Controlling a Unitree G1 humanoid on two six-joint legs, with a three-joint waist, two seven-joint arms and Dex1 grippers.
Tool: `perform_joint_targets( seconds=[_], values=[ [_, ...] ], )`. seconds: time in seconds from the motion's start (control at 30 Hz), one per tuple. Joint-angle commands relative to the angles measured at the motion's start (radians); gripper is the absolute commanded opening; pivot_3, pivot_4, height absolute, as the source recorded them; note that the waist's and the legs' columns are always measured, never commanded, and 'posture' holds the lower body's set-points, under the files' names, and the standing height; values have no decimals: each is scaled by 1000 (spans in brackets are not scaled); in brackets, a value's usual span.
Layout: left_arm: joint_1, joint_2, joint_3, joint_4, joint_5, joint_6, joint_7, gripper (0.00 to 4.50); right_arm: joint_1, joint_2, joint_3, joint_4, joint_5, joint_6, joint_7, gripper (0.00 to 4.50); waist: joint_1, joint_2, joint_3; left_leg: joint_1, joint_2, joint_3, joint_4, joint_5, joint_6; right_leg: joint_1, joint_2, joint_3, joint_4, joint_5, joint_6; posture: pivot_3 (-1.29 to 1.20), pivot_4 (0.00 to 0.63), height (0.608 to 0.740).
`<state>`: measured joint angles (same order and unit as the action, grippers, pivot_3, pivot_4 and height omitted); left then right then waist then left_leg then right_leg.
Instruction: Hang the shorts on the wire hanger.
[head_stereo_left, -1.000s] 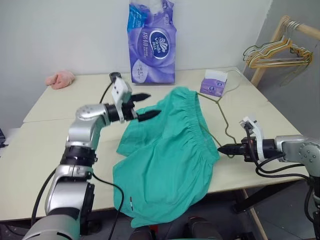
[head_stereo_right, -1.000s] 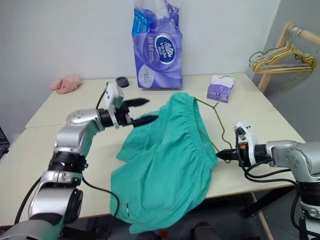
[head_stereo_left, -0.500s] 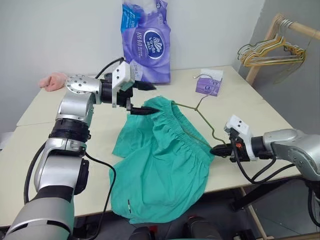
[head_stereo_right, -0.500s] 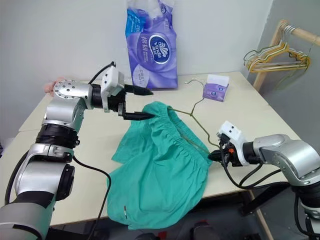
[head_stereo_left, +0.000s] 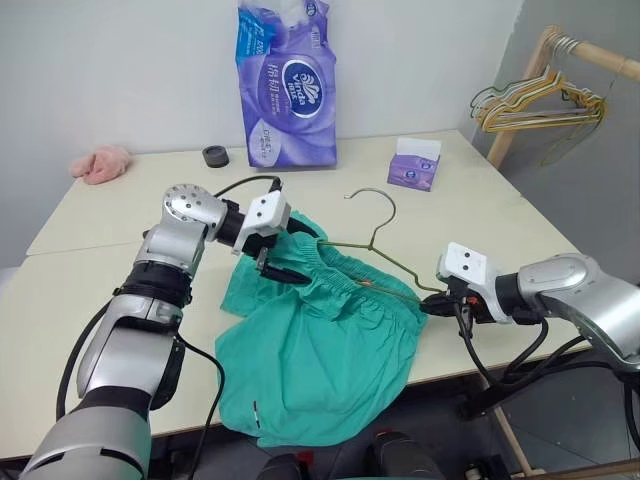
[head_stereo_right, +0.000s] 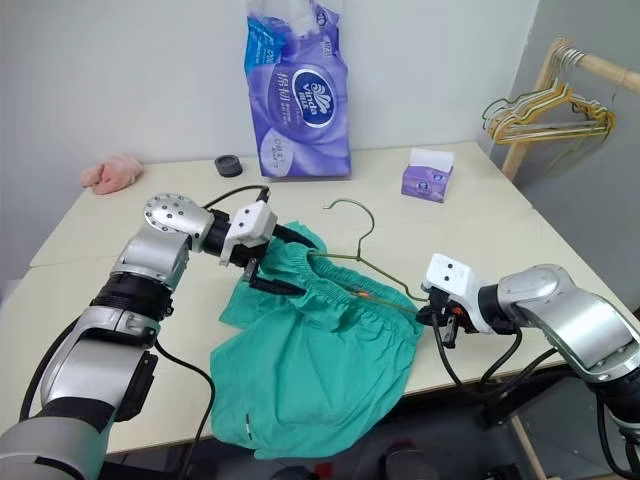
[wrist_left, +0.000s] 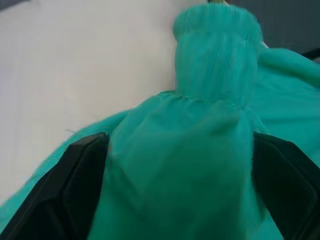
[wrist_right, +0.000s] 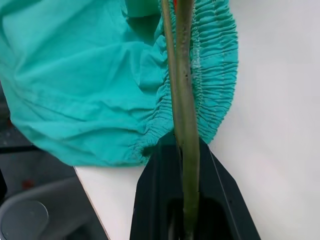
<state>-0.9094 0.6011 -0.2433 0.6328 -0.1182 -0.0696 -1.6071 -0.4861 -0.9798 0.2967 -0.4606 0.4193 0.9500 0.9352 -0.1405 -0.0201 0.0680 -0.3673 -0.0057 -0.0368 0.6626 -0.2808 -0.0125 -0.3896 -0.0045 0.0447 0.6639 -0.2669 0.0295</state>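
Observation:
Next, my left gripper takes hold of the shorts (head_stereo_left: 320, 350) by the waistband's bunched end (head_stereo_left: 300, 250), which stands up in a fold while the legs hang slack.
The teal-green shorts (head_stereo_left: 320, 350) lie in the middle of the table, their legs hanging over the front edge. The wire hanger (head_stereo_left: 391, 208) is threaded into the gathered waistband, and its hook rises behind the cloth. My right gripper (head_stereo_left: 432, 305) is shut on the hanger's right corner, with the wire (wrist_right: 184, 100) running out between its fingers. My left gripper (head_stereo_left: 292, 252) is open at the waistband's left end. Its two fingers stand wide apart with bunched teal cloth (wrist_left: 200, 165) between them.
At the back of the table stand a tall purple tissue pack (head_stereo_left: 285, 85), a small purple tissue box (head_stereo_left: 413, 165), a black ring (head_stereo_left: 214, 156) and a pink cloth (head_stereo_left: 98, 163). A wooden rack with bunched hangers (head_stereo_left: 530, 100) stands at the far right.
My left gripper has dropped from above the table onto the waistband's left end and turned rightward. The hanger has swung so its hook stands up behind the shorts. The right gripper keeps its hold.

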Motion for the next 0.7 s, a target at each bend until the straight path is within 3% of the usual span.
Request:
perform_joint_targets(
  seconds=[0.03, 0.13, 0.57, 0.7],
  values=[
    [11, 33, -50, -88, -54, 35, -7, 4488, -31, 8, -16, -43, -13, -37, 12, 0, -1, 0, 0, 0, 0, 0, 0, 0, 0, 0, 0, 0, 0, 0, 0, -180, 31, 740],
    [18, 44, -68, -95, -55, 49, -7, 3956, -37, 15, -15, -49, -23, -38, 15, 0, -1, 0, 0, 0, 0, -1, 0, 0, 0, 0, 0, 0, 0, 0, 0, -180, 31, 740],
    [78, 16, -49, -130, -22, 57, 5, 142, -42, 44, -8, -68, -102, -120, 36, 0, -1, 0, 0, 0, 0, -1, 0, 0, 0, 0, 0, -1, 0, 0, 0, -180, 29, 740],
    [112, 18, -41, -158, -19, 68, 15, 39, -46, 38, 13, -57, -161, -191, 57, 0, -1, 0, 0, 0, 0, -1, 0, 0, 0, 0, 0, -1, 0, 0, 0, -176, 28, 740]
  ],
)
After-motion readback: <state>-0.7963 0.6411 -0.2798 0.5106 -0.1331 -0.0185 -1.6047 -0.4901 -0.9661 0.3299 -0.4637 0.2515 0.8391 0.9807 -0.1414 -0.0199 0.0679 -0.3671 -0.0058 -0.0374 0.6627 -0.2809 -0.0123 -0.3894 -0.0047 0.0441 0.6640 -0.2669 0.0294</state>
